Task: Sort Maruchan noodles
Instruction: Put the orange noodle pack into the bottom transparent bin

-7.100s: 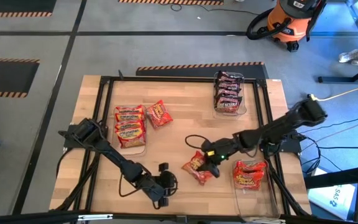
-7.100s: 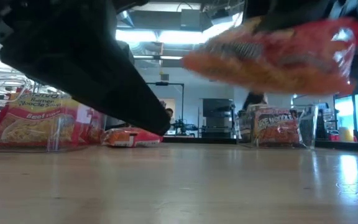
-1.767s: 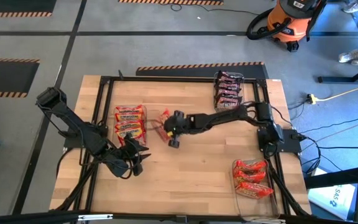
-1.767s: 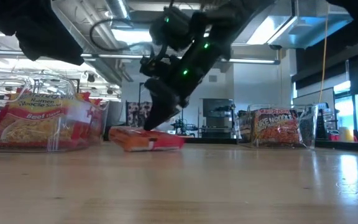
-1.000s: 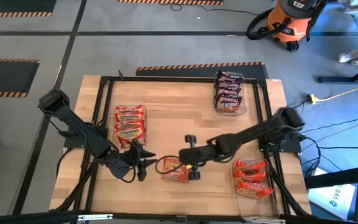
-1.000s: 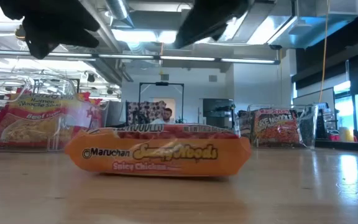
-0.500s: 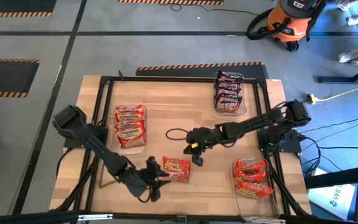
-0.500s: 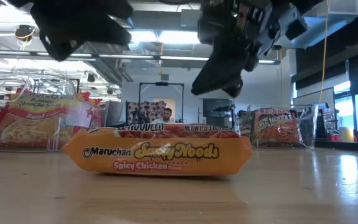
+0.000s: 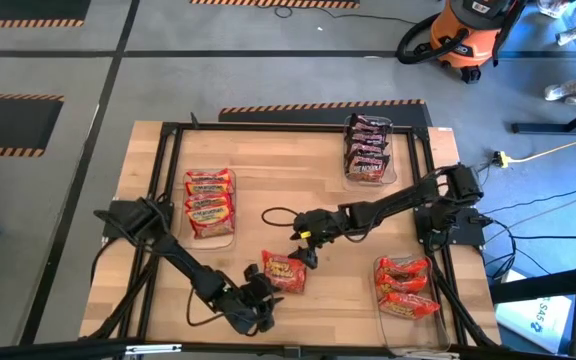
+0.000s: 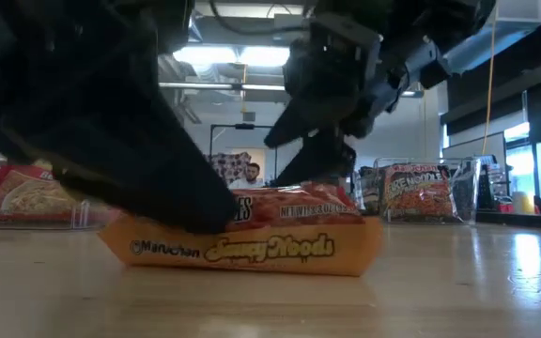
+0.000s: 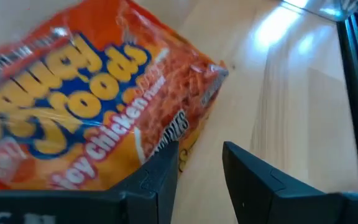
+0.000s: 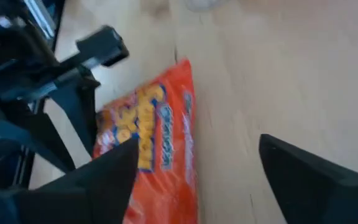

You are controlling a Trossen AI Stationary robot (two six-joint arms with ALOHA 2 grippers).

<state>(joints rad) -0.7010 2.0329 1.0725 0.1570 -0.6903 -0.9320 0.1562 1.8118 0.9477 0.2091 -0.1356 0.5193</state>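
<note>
I should grab the orange packet by its yellow-lettered body (image 9: pixel 286 270) next with my right gripper. Then I can sort it into the orange-packet bin (image 9: pixel 408 295).
One orange Maruchan noodles packet (image 9: pixel 285 271) lies flat on the wooden table, near its front middle; it also shows in the low view (image 10: pixel 270 246). My left gripper (image 9: pixel 260 299) is low at the packet's near left corner, open by a narrow gap (image 11: pixel 201 174) with only table between the fingers. The packet (image 11: pixel 73 106) fills the left half of the left wrist view. My right gripper (image 9: pixel 303 254) hovers over the packet's far right end, fingers wide open (image 12: pixel 197 144), with the packet (image 12: pixel 148 149) below and ahead of it. My left gripper has one finger (image 11: pixel 157 180) right against the packet's near edge (image 11: pixel 166 140), coming in slanting down from the table's near left. I cannot tell whether it touches. The packet lies flat on the table.
A clear bin (image 9: pixel 209 204) of red-and-yellow packets stands at the left. A bin (image 9: pixel 368 150) of dark maroon packets is at the far right, and a bin (image 9: pixel 405 286) of orange-red packets at the near right. A black cable loop (image 9: pixel 280 214) hangs from my right arm above mid-table.
My left gripper has gone down and toward the near edge and right, up to the packet's near left corner. My right gripper has let go of the packet, moved toward the far edge, rolled, then sunk toward it and opened wide. The packet stays flat on the table.
</note>
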